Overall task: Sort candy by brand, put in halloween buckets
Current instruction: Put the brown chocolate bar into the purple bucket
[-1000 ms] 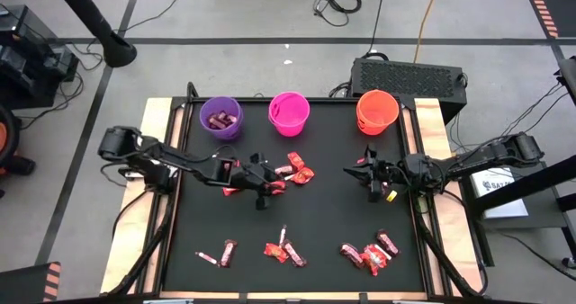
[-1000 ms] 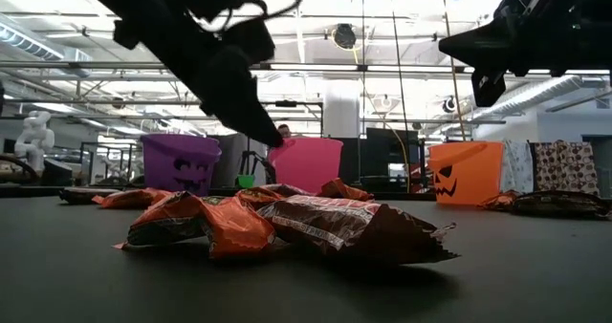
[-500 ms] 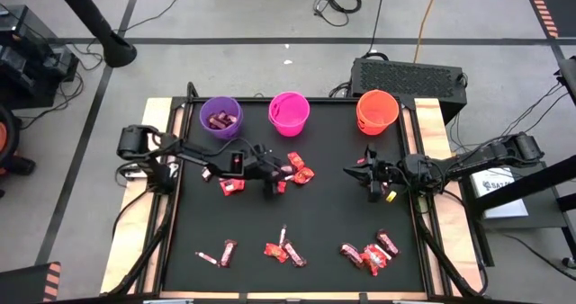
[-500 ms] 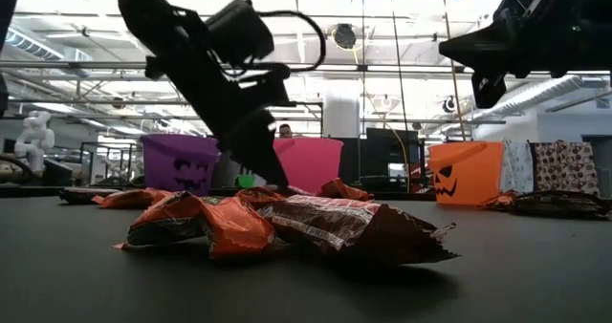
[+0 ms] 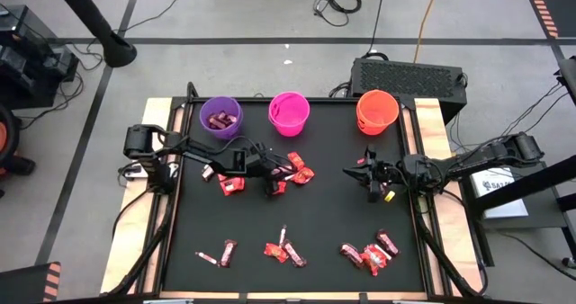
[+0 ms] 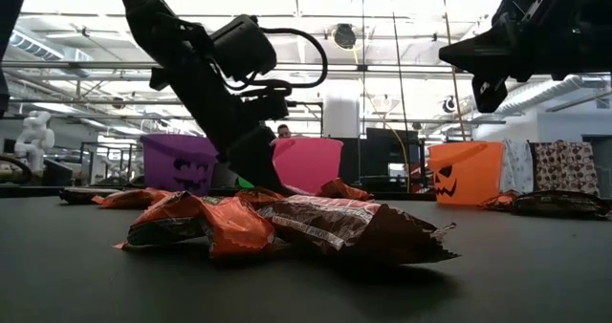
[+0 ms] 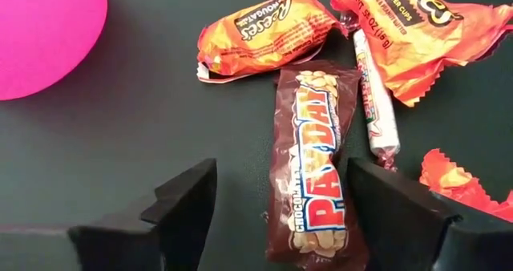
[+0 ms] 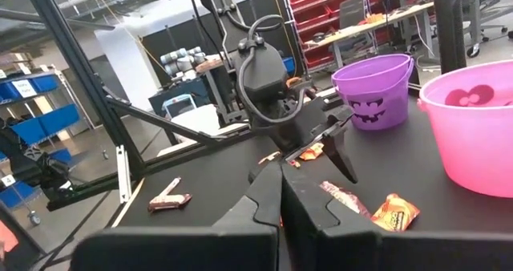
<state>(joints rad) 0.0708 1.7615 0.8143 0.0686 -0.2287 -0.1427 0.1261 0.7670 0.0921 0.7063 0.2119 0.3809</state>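
Note:
My left gripper's fingers are on either long side of the PayDay bar, near the stick candy, so it is time to close and catch the bar.
A maroon PayDay bar lies flat on the black table among orange Reese's wrappers and a pale stick candy. My left gripper is open and low over this cluster. One finger stands on each long side of the bar. The purple, pink and orange buckets stand along the far edge. The purple bucket holds maroon bars. My right gripper hangs shut above the table's right part, over bare mat. My left gripper comes slanting down over the PayDay bar's near end, its fingers along the bar's two long sides. One finger stands right at the bar's edge; whether it touches the bar I cannot tell. The bar lies flat on the table.
One maroon bar lies left of the cluster. More candy lies along the near edge: at the left, the middle and the right. The middle of the mat between these groups is free.
My left gripper has gone down, from above the candy cluster in front of the pink bucket to low over it. My right gripper has kept still.

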